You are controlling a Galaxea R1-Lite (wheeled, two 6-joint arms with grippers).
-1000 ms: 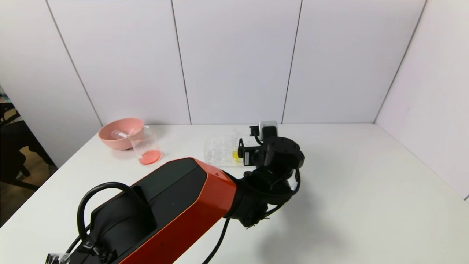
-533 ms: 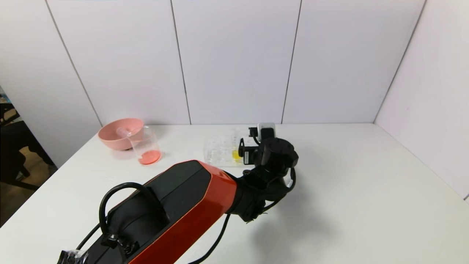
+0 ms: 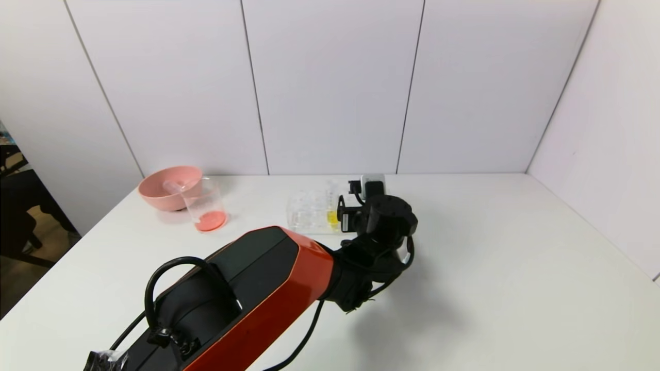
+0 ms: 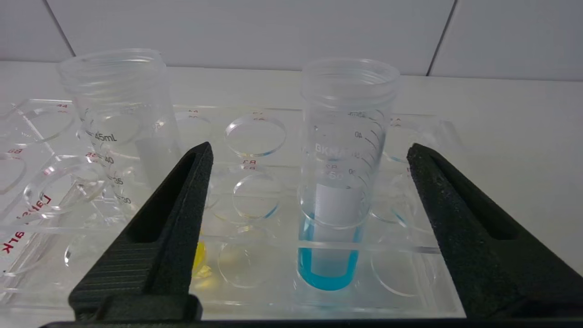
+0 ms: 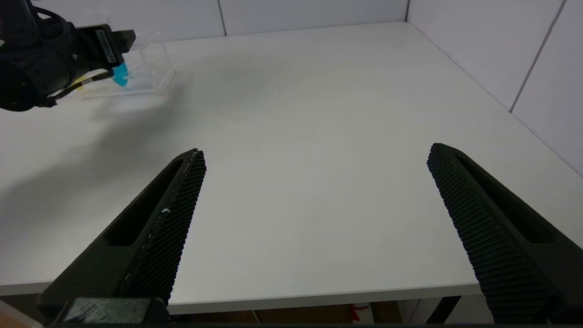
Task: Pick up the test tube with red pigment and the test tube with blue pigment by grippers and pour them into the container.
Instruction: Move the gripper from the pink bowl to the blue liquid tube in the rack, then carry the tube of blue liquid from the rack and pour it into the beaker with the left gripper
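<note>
My left gripper grabs the test tube with blue pigment by its upper side (image 4: 346, 130) next, leaving the test tube's opening (image 4: 352, 71) free to pour blue pigment.
The test tube with blue pigment (image 4: 347, 150) stands upright in the clear rack (image 4: 255, 136), with its blue liquid at the bottom. My left gripper (image 4: 309, 148) is open, with one finger on each side of this tube and neither touching it. The blue liquid also shows in the right wrist view (image 5: 120, 75). The container (image 3: 204, 206) stands at the back left and holds red liquid at its bottom. A clear tube (image 3: 172, 186) lies in the pink bowl (image 3: 154, 193); no red liquid shows in it. My right gripper (image 5: 316, 150) is open and empty above the table's front edge.
A like tube (image 4: 118, 118) with yellow liquid (image 3: 332, 216) stands in the rack beside the left finger. My left arm (image 3: 268, 278) stretches across the middle of the white table (image 3: 515, 257). Walls close off the back and right.
My left arm has reached a little farther towards the rack, and its wrist has drawn in closer to the tubes. Beaker and bowl have not moved.
</note>
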